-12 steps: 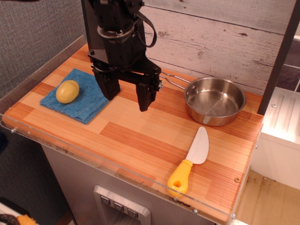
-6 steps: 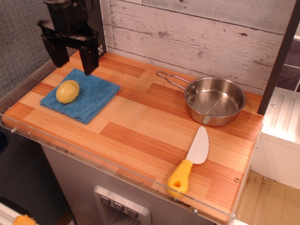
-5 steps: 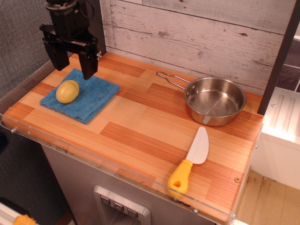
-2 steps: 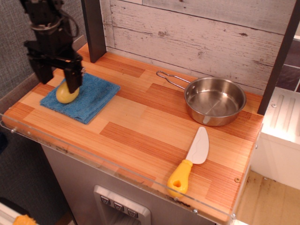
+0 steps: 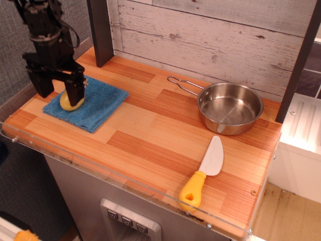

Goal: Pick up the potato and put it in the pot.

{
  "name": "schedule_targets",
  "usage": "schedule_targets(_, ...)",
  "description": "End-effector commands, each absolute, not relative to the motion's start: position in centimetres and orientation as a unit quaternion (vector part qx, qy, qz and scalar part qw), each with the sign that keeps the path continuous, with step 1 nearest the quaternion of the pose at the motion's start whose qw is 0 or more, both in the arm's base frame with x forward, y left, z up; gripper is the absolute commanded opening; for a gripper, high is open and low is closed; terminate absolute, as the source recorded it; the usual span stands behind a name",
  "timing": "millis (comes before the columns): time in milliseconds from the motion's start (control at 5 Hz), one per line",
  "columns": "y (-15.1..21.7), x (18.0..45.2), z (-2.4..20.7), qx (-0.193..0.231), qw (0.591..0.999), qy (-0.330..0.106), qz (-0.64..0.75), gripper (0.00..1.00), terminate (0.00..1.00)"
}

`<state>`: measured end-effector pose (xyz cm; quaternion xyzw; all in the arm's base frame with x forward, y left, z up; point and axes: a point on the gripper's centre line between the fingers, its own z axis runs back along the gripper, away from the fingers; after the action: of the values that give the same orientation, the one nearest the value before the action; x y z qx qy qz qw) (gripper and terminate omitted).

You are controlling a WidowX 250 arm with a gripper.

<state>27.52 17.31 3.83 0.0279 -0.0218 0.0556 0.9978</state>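
Note:
The small yellow potato should go in the pot, so my gripper should grab it around its rounded middle next.
The yellow potato lies on a blue cloth at the left of the wooden counter. My black gripper is open and low over the cloth, one finger on each side of the potato, which is partly hidden behind the right finger. I cannot tell whether the fingers touch it. The pot, a shallow shiny steel pan with a wire handle, stands empty at the back right.
A white toy knife with a yellow handle lies near the front right edge. A dark post rises at the back left and another at the right. A wood-plank wall runs behind the counter.
My gripper has moved from the counter's middle to the far left and come down over the cloth, so its open fingers now straddle the potato. The potato, pot and knife have not moved.

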Motion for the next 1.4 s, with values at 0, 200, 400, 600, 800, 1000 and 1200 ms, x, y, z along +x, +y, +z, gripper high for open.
schedule_targets(0, 17.6, 28.4, 4.1, 0.04, 0.997, -0.03, 0.058, 1.0, 0.0)
schedule_targets(200, 17.3, 28.6, 4.1, 0.039, 0.997, -0.039, 0.056, 0.0, 0.0)
schedule_targets(400, 17.2, 28.6, 4.3, 0.041, 0.996, -0.044, 0.058, 0.0, 0.0)
schedule_targets(600, 17.0, 28.5, 4.6, 0.041, 0.996, -0.048, 0.058, 0.0, 0.0)
schedule_targets(800, 16.7, 28.2, 6.8, 0.05, 0.994, -0.071, 0.065, 0.0, 0.0)
schedule_targets(1000, 15.8, 28.0, 9.3, 0.058, 0.991, -0.1, 0.067, 0.0, 0.0)
schedule_targets(1200, 12.1, 29.1, 10.3, 0.036, 0.992, -0.116, 0.043, 0.0, 0.0)
